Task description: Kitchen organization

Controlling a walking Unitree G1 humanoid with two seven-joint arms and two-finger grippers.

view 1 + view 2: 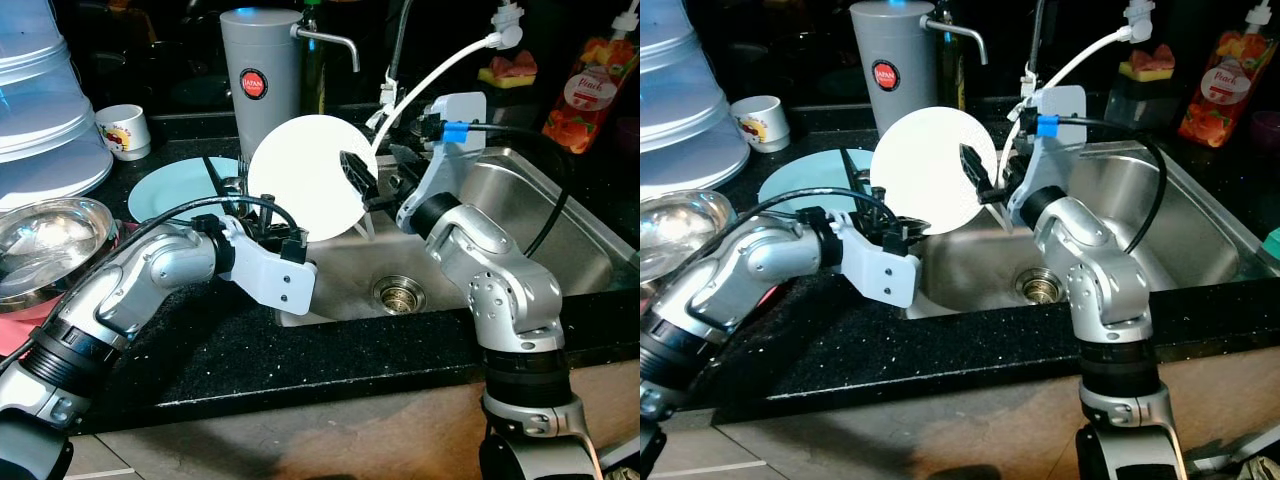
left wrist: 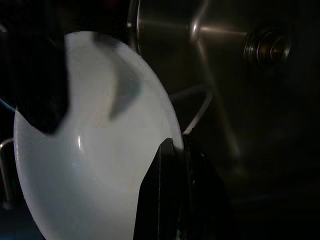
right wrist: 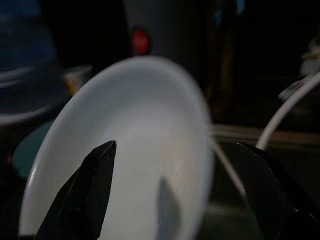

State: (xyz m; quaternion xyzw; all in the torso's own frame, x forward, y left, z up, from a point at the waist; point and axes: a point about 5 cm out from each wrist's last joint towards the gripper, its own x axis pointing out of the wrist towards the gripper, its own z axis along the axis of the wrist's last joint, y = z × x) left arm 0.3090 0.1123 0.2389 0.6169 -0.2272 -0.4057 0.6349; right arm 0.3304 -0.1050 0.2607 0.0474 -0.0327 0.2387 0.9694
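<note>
The right gripper grabs the plate by its rim (image 1: 372,150) next, to move the white plate (image 1: 305,170) into the steel sink.
A white plate (image 1: 305,170) stands on edge over the left end of the steel sink (image 1: 560,235). My left gripper (image 1: 248,212) reaches up from the counter and is shut on the plate's lower left rim; in the left wrist view its fingers (image 2: 160,195) pinch that rim (image 2: 100,150). My right gripper (image 1: 360,180) comes in from the sink side and is open. One finger crosses the plate's front and the other sits behind it. The right wrist view shows the plate (image 3: 150,130) with its rim between the spread fingertips (image 3: 95,180).
A teal plate (image 1: 170,190) lies flat on the black counter behind the left arm. A steel bowl (image 1: 50,245) sits at far left in front of stacked clear containers (image 1: 40,100). A white mug (image 1: 125,130), a grey dispenser (image 1: 260,80) and a peach bottle (image 1: 592,90) line the back. The drain (image 1: 398,292) is below the plate.
</note>
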